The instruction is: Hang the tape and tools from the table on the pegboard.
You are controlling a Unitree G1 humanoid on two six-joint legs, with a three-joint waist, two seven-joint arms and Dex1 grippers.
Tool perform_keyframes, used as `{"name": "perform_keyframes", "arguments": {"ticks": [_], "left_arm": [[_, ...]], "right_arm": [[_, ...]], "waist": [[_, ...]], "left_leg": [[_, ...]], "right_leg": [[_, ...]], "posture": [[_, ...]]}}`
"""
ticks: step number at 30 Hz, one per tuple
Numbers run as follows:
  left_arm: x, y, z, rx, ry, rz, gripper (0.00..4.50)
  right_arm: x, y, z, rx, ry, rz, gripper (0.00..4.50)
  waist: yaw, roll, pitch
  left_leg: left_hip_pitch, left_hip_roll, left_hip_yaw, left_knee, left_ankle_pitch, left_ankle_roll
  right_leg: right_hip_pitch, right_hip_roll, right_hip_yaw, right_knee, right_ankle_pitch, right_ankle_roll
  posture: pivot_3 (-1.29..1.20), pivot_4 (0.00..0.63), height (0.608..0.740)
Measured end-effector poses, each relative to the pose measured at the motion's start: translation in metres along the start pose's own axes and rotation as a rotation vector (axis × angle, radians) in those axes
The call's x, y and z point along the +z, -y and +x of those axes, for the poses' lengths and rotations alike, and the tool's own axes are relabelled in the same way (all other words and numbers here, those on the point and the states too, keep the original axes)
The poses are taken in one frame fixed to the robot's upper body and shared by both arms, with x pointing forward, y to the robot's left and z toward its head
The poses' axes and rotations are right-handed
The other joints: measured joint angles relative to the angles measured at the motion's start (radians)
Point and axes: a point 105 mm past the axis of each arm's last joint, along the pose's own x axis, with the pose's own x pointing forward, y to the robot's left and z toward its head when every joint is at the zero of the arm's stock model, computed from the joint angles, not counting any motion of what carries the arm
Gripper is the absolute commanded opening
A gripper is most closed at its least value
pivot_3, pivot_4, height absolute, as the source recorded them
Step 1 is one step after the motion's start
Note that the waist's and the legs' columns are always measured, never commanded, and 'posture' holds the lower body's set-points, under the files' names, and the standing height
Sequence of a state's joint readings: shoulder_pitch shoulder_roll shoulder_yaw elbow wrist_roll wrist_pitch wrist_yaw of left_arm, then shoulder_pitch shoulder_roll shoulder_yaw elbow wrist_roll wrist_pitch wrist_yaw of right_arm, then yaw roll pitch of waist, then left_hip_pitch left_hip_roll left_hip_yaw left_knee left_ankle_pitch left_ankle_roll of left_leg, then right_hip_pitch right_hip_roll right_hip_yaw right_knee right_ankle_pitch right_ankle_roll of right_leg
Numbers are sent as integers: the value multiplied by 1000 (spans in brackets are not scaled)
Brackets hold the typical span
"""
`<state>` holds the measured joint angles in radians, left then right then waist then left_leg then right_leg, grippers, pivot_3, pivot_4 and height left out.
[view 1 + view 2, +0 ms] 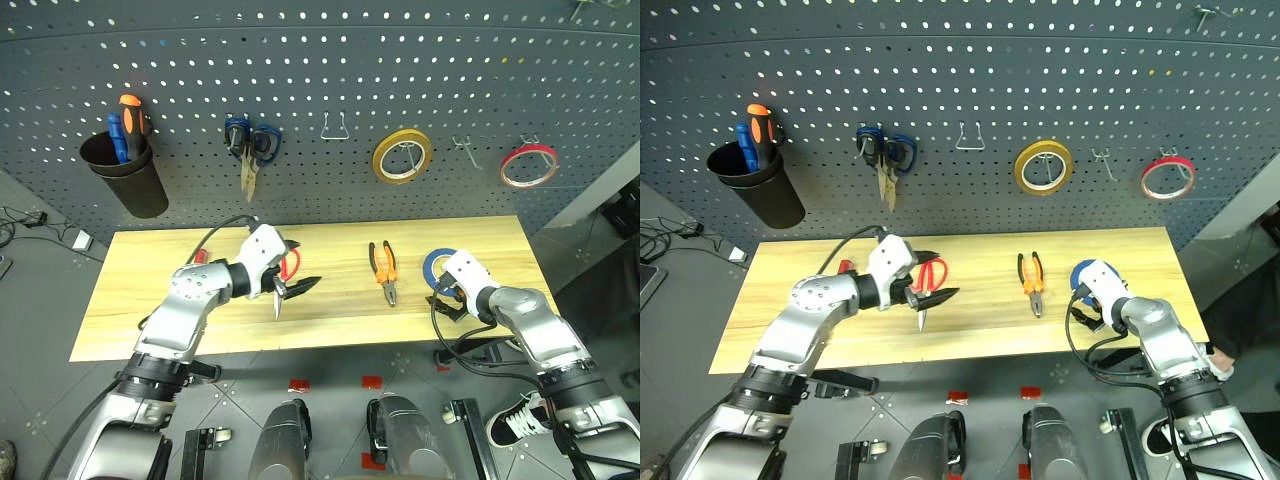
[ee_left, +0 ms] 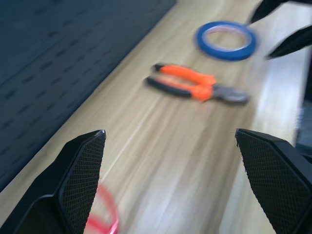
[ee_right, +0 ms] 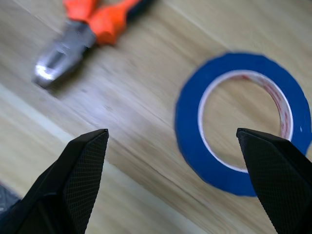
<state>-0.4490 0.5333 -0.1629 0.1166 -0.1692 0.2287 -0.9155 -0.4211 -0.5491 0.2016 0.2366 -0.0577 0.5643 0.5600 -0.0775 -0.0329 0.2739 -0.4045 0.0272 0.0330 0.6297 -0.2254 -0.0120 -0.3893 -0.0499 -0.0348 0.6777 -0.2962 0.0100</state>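
Observation:
My right gripper should go about 4 cm across, farther over the blue tape (image 3: 243, 122), and about 2 cm lower before it closes on the tape. In the right wrist view its fingers are still above the tape, so closing now would miss it.
The red-handled scissors (image 1: 284, 272) lie on the table (image 1: 140, 305), blades toward the front edge. My left gripper (image 1: 300, 266) hovers open over their handles, holding nothing. The red screwdriver handle (image 1: 200, 257) peeks out behind my left arm. The orange-and-black pliers (image 1: 384, 270) lie right of centre. At the right end lies the blue tape (image 3: 243, 122), partly hidden by my right hand in the head views. My right gripper (image 3: 170, 131) is open just above it, one finger (image 3: 275, 170) over the ring's edge. The pegboard (image 1: 320, 60) stands behind the table.
On the pegboard hang blue-handled scissors (image 1: 250, 145), a yellow tape ring (image 1: 403, 157), a red ring (image 1: 528, 165) and a black cup (image 1: 130, 175) holding screwdrivers. Bare hooks (image 1: 335, 125) sit between them. A cable loops below my right wrist near the table's front edge.

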Motion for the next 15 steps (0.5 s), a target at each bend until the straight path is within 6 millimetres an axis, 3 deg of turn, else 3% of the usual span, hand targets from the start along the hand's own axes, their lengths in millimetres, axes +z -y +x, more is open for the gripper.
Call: {"name": "perform_keyframes", "arguments": {"ticks": [7, 15], "left_arm": [[6, 20, 19, -137, 13, 24, 4486], [9, 26, 29, -184, 20, 40, 4486]], "right_arm": [[-3, 10, 18, -2, -56, -57, 4500], [8, 17, 34, 67, -81, -178, 4500]], "waist": [[-15, 0, 13], [-20, 0, 18]], "left_leg": [[0, 0, 1, 0, 0, 0], [0, 0, 1, 0, 0, -1]], "right_leg": [[0, 0, 0, 0, 0, 0], [0, 0, 0, 0, 0, 0]], "posture": [[-223, 311, 740], [-221, 311, 740]]}}
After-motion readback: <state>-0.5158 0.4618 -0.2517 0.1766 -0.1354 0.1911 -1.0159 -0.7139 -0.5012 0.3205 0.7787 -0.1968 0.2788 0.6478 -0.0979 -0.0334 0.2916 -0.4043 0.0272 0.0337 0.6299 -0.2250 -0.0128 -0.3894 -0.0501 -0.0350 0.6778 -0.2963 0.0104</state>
